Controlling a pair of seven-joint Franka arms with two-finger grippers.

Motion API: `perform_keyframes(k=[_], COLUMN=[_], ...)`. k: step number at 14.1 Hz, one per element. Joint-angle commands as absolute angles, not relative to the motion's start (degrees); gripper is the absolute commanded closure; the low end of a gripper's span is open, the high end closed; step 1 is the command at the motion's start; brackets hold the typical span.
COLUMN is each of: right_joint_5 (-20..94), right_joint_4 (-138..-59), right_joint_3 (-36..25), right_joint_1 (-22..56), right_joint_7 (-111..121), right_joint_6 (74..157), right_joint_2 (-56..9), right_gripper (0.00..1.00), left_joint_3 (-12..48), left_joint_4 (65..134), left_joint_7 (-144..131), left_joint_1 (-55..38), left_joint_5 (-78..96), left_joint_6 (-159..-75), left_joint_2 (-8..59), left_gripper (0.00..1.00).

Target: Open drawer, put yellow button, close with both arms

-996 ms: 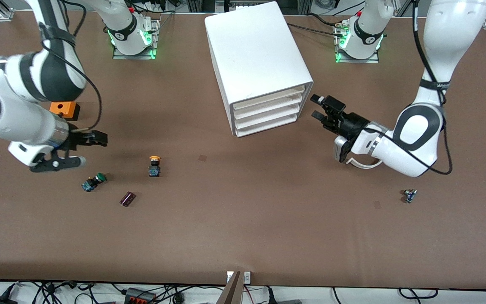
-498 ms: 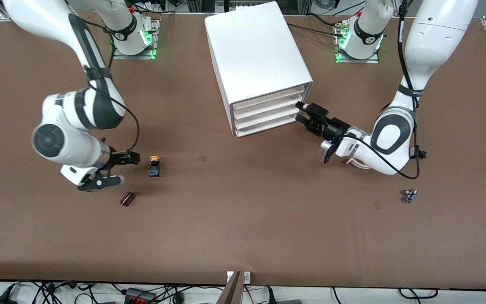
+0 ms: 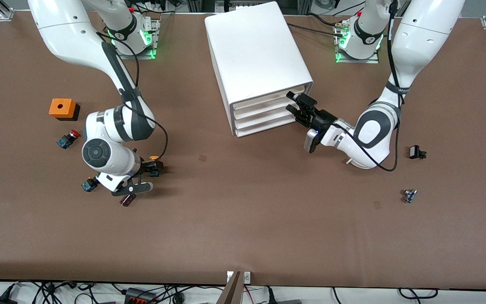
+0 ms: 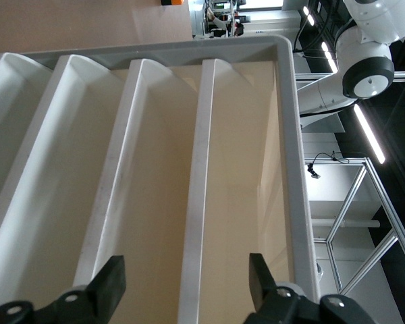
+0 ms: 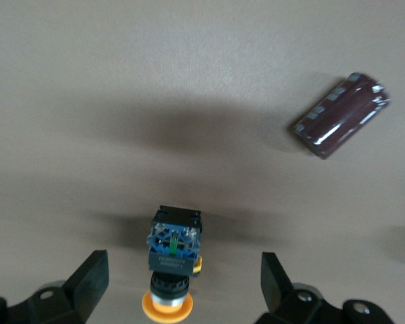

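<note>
Next, my right gripper grabs the yellow button (image 5: 169, 285) by its blue-and-black contact block to put it in the drawer.
The white cabinet (image 3: 255, 50) has its stacked drawers (image 3: 264, 106) all pushed in. My left gripper (image 3: 292, 102) is open at the drawer fronts, at the corner toward the left arm's end. In the left wrist view my left gripper (image 4: 187, 283) has a drawer's white rim (image 4: 196, 223) between its open fingers, not gripped. The yellow button (image 3: 155, 159) lies on its side on the table. My right gripper (image 3: 151, 175) is open low over it. In the right wrist view the yellow button (image 5: 173, 260) lies between the fingers of my right gripper (image 5: 184, 280), untouched.
A maroon cylinder (image 3: 127, 199) lies by the right gripper and also shows in the right wrist view (image 5: 341, 115). A green-capped button (image 3: 87, 185), a red-capped button (image 3: 68, 138) and an orange box (image 3: 63, 108) lie toward the right arm's end. Two small parts (image 3: 417, 153) (image 3: 409, 195) lie toward the left arm's end.
My right gripper has come down over the yellow button and now straddles it. My left gripper has moved in to the cabinet's drawer fronts.
</note>
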State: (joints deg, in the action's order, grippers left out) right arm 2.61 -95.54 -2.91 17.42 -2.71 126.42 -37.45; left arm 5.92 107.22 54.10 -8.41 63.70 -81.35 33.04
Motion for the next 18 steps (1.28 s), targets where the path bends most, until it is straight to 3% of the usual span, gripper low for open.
perform_keyframes(k=[1, 3, 5, 7, 11, 15, 17, 18], right_joint_5=[3.34, 3.43, 3.43, 3.43, 3.43, 3.43, 3.43, 3.43], right_joint_4=[-95.18, -95.36, -95.62, -95.89, -96.33, -96.24, -95.72, -95.36], right_joint_3=[-3.08, -3.08, -3.08, -3.08, -3.08, -3.08, -3.08, -3.16], right_joint_1=[18.1, 18.89, 18.9, 18.81, 18.9, 18.63, 18.72, 18.72], right_joint_7=[-3.34, -3.34, -3.34, -3.34, -3.52, -3.25, -2.9, -2.81], right_joint_6=[127.0, 126.74, 126.39, 126.21, 126.12, 126.12, 126.12, 126.12], right_joint_2=[-39.19, -39.9, -39.9, -39.99, -39.99, -39.9, -39.38, -38.94], right_gripper=[0.0, 0.0, 0.02, 0.18, 0.34, 0.82, 0.98, 1.0], left_joint_3=[5.8, 6.68, 6.86, 6.77, 6.77, 5.98, 5.1, 5.01], left_joint_4=[109.16, 109.42, 109.34, 109.25, 108.63, 106.7, 102.77, 100.66], left_joint_7=[57.74, 58.45, 58.45, 58.45, 58.36, 57.75, 57.57, 57.31], left_joint_1=[-8.96, -9.49, -9.49, -9.49, -9.23, -8.88, -8.53, -7.74], left_joint_5=[65.39, 65.48, 65.74, 65.74, 65.66, 65.04, 63.64, 63.02], left_joint_6=[-82.09, -82.18, -82.18, -82.18, -82.18, -82.09, -81.92, -81.91], left_joint_2=[31.55, 31.55, 31.55, 31.64, 31.73, 32.34, 34.62, 35.67], left_gripper=[0.42, 0.56, 0.76, 0.96, 1.0, 1.0, 1.0, 1.0])
